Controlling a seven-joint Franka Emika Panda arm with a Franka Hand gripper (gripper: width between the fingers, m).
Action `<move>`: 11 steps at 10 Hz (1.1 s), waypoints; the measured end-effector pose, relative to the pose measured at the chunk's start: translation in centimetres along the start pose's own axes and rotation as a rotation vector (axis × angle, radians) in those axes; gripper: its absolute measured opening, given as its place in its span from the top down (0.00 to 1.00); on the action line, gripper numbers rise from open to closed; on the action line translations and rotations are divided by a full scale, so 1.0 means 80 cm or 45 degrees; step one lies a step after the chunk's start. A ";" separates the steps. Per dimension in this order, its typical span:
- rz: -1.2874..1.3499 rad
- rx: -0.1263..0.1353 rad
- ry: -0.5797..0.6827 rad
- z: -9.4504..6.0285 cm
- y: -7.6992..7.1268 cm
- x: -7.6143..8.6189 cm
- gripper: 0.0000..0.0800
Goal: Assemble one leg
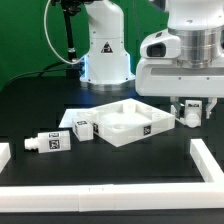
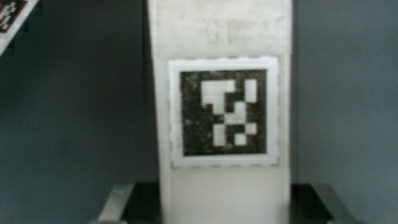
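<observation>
The lower end of the white leg is hanging above the black table, so my gripper should stay closed and keep holding the leg. I should lower the leg about 6 cm first, then let go of it.
My gripper (image 1: 191, 110) is shut on a white leg (image 1: 189, 118) and holds it level just off the tabletop's corner on the exterior view's right. In the wrist view the leg (image 2: 222, 90) fills the middle, its black-and-white tag facing the camera, with the dark fingers (image 2: 320, 202) on both sides of its near end. The white square tray-like tabletop (image 1: 147, 127) lies in the middle of the black table. Two more legs lie to the exterior view's left: one (image 1: 81, 127) against the tabletop's corner, one (image 1: 46, 142) farther out.
A white raised rail (image 1: 110, 189) runs along the table's front, with a raised side piece (image 1: 207, 156) running back at the exterior view's right. The arm's white base (image 1: 105, 52) stands behind the tabletop.
</observation>
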State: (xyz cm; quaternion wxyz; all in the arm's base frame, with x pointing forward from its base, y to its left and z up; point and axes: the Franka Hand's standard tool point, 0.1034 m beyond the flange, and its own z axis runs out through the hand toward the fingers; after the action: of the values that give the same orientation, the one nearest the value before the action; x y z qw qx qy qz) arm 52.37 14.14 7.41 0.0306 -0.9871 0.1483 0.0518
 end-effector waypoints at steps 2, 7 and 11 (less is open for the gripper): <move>0.029 -0.004 0.020 0.028 -0.017 -0.044 0.64; 0.022 -0.025 0.010 0.068 -0.028 -0.067 0.64; 0.022 -0.036 0.002 0.084 -0.024 -0.070 0.64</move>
State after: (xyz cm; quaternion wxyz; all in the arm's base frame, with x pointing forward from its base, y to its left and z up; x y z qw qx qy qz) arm 46.98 18.11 1.47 0.0160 -0.9862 0.1561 0.0534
